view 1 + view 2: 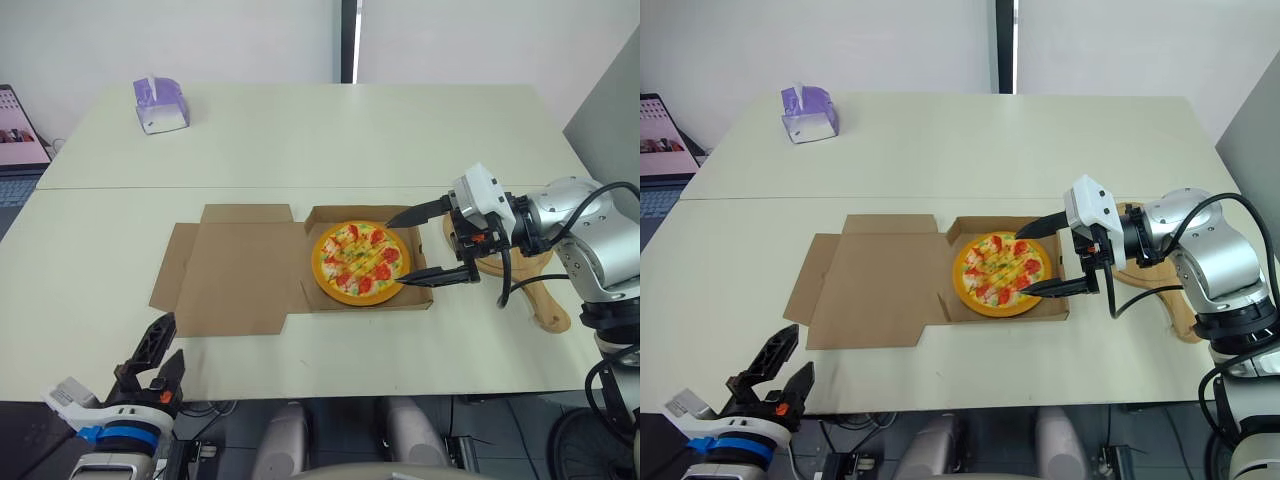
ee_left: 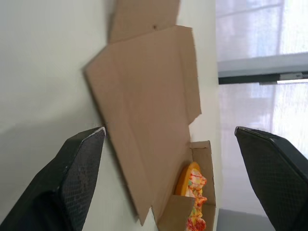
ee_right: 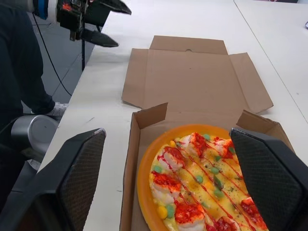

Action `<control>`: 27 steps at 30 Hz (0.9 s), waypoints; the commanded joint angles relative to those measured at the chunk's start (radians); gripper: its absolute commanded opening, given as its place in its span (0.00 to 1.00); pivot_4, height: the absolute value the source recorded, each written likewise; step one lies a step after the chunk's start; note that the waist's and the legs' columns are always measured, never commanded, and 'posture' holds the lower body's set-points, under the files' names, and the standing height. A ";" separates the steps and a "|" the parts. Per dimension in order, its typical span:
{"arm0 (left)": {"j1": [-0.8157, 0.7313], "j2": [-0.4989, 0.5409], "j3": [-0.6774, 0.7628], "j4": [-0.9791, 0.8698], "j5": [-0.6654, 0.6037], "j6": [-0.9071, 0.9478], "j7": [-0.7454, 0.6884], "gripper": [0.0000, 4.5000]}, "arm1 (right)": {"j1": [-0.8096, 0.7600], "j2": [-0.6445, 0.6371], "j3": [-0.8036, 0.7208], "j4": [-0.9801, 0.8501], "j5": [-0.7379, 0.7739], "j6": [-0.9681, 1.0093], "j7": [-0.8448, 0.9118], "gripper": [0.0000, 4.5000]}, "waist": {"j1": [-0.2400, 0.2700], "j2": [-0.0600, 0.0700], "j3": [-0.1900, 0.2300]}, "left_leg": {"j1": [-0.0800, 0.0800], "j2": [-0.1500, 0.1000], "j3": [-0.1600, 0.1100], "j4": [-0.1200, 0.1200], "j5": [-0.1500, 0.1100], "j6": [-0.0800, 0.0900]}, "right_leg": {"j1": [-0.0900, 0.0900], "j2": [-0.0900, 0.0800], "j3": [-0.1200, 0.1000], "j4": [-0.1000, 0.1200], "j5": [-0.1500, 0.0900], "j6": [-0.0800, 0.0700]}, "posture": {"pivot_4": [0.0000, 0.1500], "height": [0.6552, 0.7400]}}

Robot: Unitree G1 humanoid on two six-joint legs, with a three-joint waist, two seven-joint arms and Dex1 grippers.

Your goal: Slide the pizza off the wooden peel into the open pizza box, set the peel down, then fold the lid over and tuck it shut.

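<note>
My left gripper is to grab the lid by its side flap's edge (image 1: 228,330) next. Then it can fold the lid over the pizza (image 1: 360,262).
The pizza (image 1: 360,262) on its orange disc lies in the tray of the open cardboard box (image 1: 312,296). The box's lid (image 1: 240,268) lies flat on the table to the left. My right gripper (image 1: 398,252) is open above the pizza's right part, one finger toward the far side and the other toward the near side, with nothing held. The wooden peel (image 1: 540,300) rests on the table under my right arm, partly hidden. My left gripper (image 1: 172,337) is open and empty at the table's front edge, short of the lid's near left corner. The right wrist view looks over the pizza (image 3: 202,187).
A purple tissue box (image 1: 160,105) stands at the far left of the back table. A laptop (image 1: 15,130) sits beyond the left edge. A seam (image 1: 250,187) joins the two tables. A grey panel (image 1: 610,110) rises at the right.
</note>
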 commanded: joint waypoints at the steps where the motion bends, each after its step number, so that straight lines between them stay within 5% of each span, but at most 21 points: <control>1: -0.017 -0.001 -0.019 0.019 -0.009 0.007 0.009 1.00 | -0.009 0.001 -0.021 -0.030 0.005 -0.013 -0.003 0.98 | 0.000 0.000 0.000 | -0.001 0.000 0.000 0.000 0.000 0.000 | 0.000 0.000 -0.001 0.000 0.000 0.000 | 1.00 1.00; 12: -0.160 -0.044 -0.062 0.106 0.052 -0.008 0.087 1.00 | -0.029 0.010 -0.014 -0.021 -0.001 -0.013 0.003 0.98 | 0.003 0.002 -0.001 | -0.001 -0.001 -0.003 0.001 0.000 0.000 | 0.001 -0.001 -0.004 0.000 0.001 -0.001 | 1.00 1.00; 21: -0.369 -0.034 -0.051 0.130 0.077 -0.061 0.193 1.00 | -0.038 0.014 -0.014 -0.017 -0.005 -0.012 0.005 0.98 | 0.026 0.032 -0.008 | -0.005 -0.003 -0.004 -0.002 0.000 0.000 | -0.002 -0.002 -0.004 -0.002 0.001 0.000 | 1.00 1.00; 27: -0.408 -0.042 -0.068 0.069 0.084 -0.072 0.281 1.00 | -0.037 0.013 -0.016 -0.022 -0.002 -0.007 0.007 0.98 | 0.020 0.018 -0.011 | -0.011 -0.002 -0.008 0.001 -0.002 -0.001 | -0.006 -0.002 -0.009 -0.002 0.000 0.001 | 1.00 1.00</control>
